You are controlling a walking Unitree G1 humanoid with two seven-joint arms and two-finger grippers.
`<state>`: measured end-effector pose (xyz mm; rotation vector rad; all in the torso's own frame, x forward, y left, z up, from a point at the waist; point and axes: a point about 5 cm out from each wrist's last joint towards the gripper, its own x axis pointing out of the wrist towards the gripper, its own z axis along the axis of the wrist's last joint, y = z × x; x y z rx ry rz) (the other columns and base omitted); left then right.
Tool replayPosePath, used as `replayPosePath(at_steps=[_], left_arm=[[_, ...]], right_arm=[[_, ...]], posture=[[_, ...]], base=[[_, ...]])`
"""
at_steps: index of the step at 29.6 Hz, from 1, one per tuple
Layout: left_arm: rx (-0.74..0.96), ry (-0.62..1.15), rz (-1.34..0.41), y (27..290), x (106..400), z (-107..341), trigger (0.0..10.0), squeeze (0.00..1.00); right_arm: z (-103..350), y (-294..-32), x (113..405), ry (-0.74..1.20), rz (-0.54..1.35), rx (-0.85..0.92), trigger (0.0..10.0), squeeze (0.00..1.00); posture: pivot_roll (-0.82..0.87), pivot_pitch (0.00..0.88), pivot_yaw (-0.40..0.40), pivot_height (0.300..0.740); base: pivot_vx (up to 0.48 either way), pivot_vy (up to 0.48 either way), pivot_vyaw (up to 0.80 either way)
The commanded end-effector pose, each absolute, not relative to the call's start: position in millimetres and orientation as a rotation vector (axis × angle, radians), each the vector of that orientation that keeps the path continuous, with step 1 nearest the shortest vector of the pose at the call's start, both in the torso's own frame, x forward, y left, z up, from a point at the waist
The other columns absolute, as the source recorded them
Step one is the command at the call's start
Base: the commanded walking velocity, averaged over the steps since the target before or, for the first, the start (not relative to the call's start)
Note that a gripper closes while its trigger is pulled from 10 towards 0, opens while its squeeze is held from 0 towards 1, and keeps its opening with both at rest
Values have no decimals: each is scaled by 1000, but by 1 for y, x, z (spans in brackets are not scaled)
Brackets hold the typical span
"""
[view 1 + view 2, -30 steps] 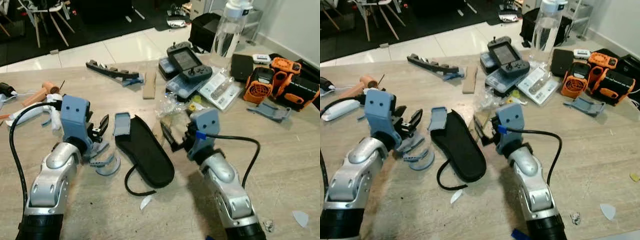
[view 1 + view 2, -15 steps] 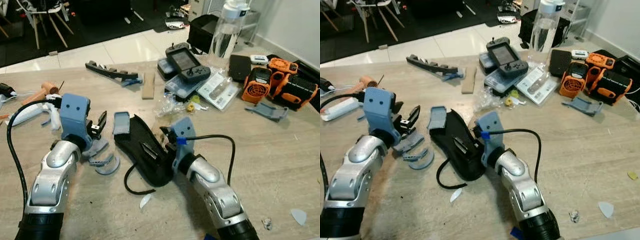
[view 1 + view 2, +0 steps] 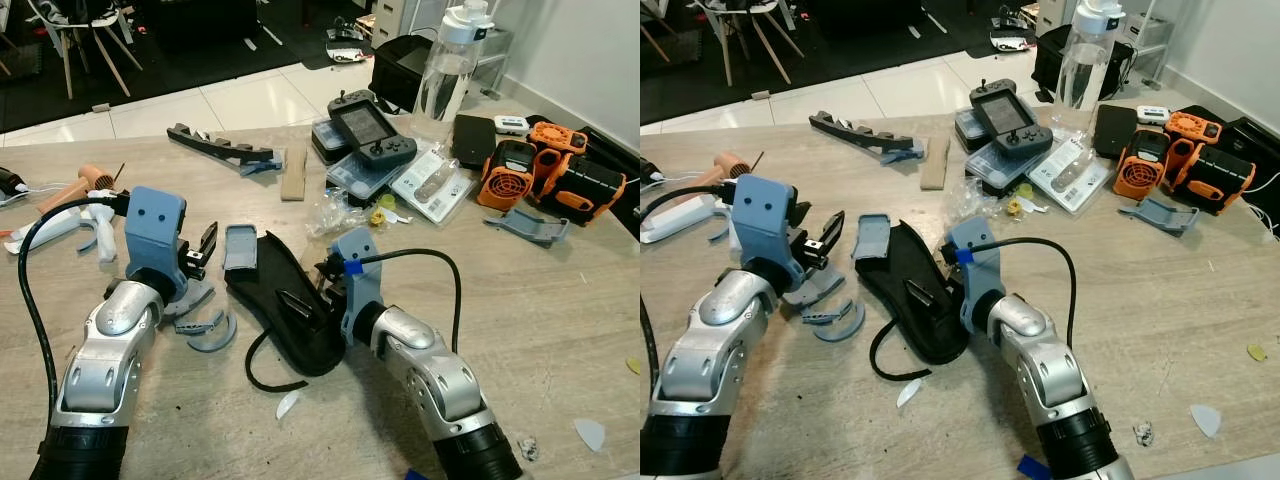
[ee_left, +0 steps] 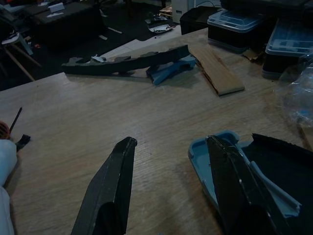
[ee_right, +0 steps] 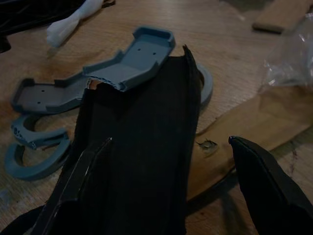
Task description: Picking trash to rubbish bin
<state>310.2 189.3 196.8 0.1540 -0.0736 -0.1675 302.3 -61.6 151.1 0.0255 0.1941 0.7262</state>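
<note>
The black insole-shaped piece needs to be cleared into the rubbish bin, so my right gripper should next grab it by its raised edge.
A long black insole-shaped piece lies mid-table, with a thin black cord curling from its near end. My right gripper is open over its right edge; in the right wrist view the fingers straddle the black piece. A grey-blue plastic bracket touches the piece's far-left end. My left gripper is open just left of that bracket, above curved grey-blue fragments. The left wrist view shows its fingers spread over bare table, with the bracket beside one finger.
Behind lie crumpled clear plastic wrap, a wooden strip, a black notched bar, a handheld controller, a water bottle and orange devices. White scraps sit near the front. A white tool lies far left.
My right arm has swung left from beside the plastic wrap to over the black piece, its fingers staying open. The left arm has barely moved. The camera shifted slightly.
</note>
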Motion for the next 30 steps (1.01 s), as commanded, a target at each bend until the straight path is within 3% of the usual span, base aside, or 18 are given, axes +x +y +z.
replayPosePath(at_steps=[1, 2, 3, 4, 5, 6, 25, 27, 28, 30], left_arm=[[185, -71, -162, 193, 310, 196, 10000, 0], [191, -73, -164, 193, 310, 196, 10000, 0], [194, -74, -165, 193, 310, 196, 10000, 0], [195, -75, -166, 193, 311, 197, 10000, 0], [195, -75, -166, 193, 311, 197, 10000, 0], [205, -79, -168, 193, 311, 197, 10000, 0], [229, -80, -192, 189, 310, 196, 10000, 0], [231, -85, -189, 190, 311, 198, 10000, 0], [232, -86, -189, 190, 311, 198, 10000, 0], [232, -86, -189, 190, 312, 198, 10000, 0]], right_arm=[[131, -65, 298, 314, 697, 39, 10000, 0], [130, -66, 298, 326, 685, 53, 10000, 0], [130, -68, 299, 333, 670, 67, 4314, 0], [130, -69, 300, 340, 657, 77, 3176, 0], [130, -69, 300, 340, 657, 77, 3176, 0], [128, -70, 301, 361, 648, 86, 0, 0], [126, -74, 299, 435, 612, 159, 0, 0], [152, -67, 301, 271, 683, 223, 0, 0], [159, -66, 301, 232, 691, 238, 941, 200], [163, -66, 301, 215, 691, 246, 941, 200]], posture=[[-8, 188, 49, 740], [-8, 188, 49, 740], [-8, 188, 49, 740], [-7, 188, 48, 740], [-7, 188, 48, 740], [-7, 188, 48, 740], [-5, 185, 49, 740], [-3, 184, 49, 740], [-3, 184, 49, 740], [-3, 184, 49, 740]], base=[[0, 0, 0], [0, 0, 0], [0, 0, 0], [0, 0, 0], [0, 0, 0], [0, 0, 0], [0, 0, 0], [0, 0, 0], [0, 0, 0], [0, 0, 0]])
